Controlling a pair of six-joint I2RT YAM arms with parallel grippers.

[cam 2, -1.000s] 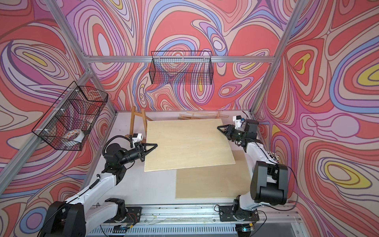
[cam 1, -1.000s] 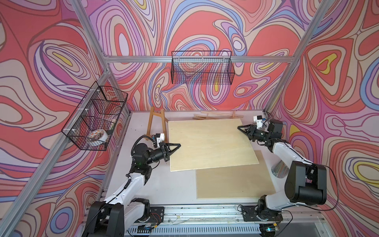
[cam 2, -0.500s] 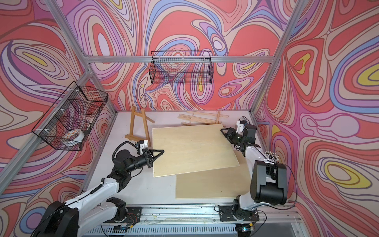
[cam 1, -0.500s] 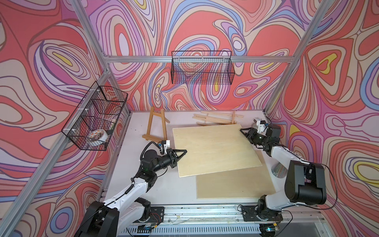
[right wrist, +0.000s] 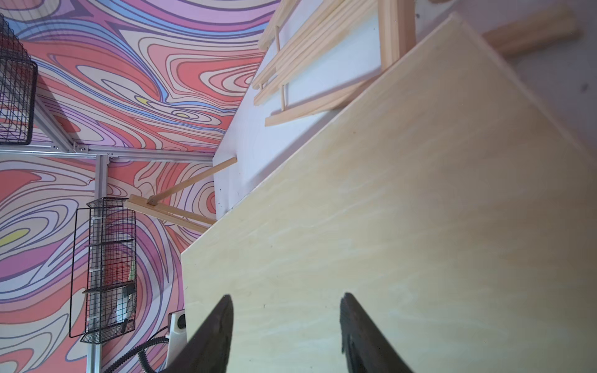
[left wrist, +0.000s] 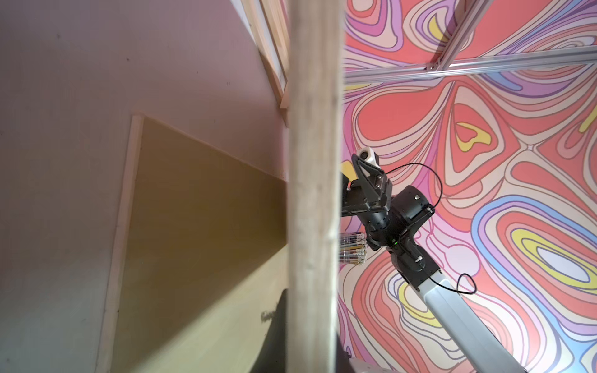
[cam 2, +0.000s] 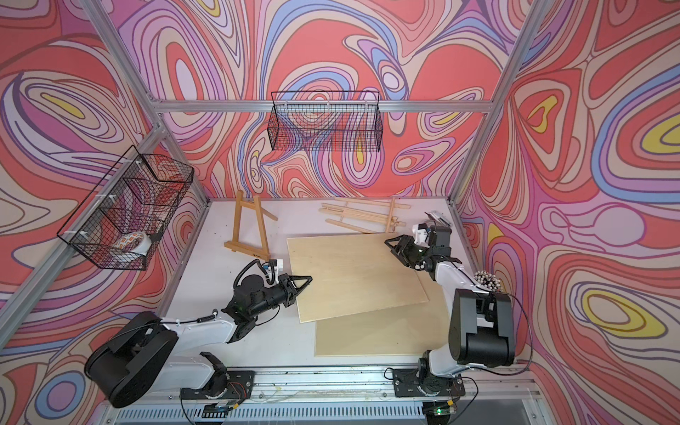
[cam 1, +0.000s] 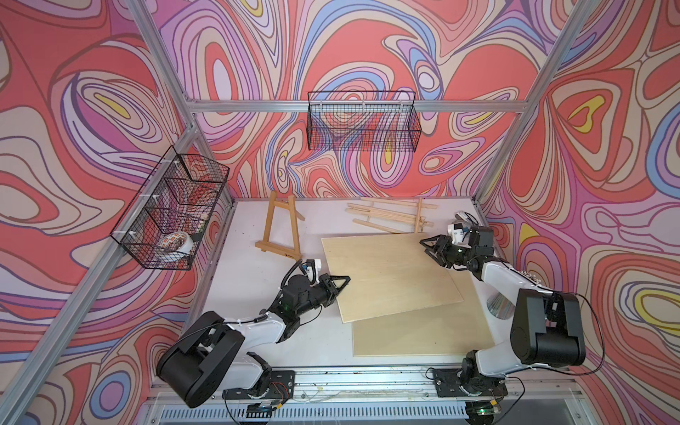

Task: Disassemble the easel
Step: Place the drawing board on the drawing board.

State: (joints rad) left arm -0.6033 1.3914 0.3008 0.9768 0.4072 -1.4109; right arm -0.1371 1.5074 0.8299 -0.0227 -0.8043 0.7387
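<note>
The upper board's gripped edge hangs crooked outside the lower board's side, so it's too early to let go. My left gripper should keep holding the upper board and first move about 9 cm across, toward the lower board, and about 4 cm down, until the upper board covers the lower board.
A small wooden A-frame easel (cam 1: 280,230) stands at the back left of the table. A paler slatted easel frame (cam 1: 390,217) lies flat at the back. A pale wooden board (cam 1: 393,276) rests tilted over a second board (cam 1: 423,335) that lies flat. My left gripper (cam 1: 346,280) is shut on the upper board's left edge; in the left wrist view that edge (left wrist: 313,161) runs straight between the jaws. My right gripper (cam 1: 426,247) hovers at the board's far right corner, open. Between its fingertips (right wrist: 286,295) only the board's face (right wrist: 403,210) shows.
A wire basket (cam 1: 173,217) with a tape roll hangs on the left wall. Another wire basket (cam 1: 364,125) hangs on the back wall. A holder of pens (cam 2: 487,283) stands by the right arm, near the right wall.
The board came down and forward from in front of the easels onto the lower board. Both arms moved with it. The right gripper opened and let go of the board's corner.
</note>
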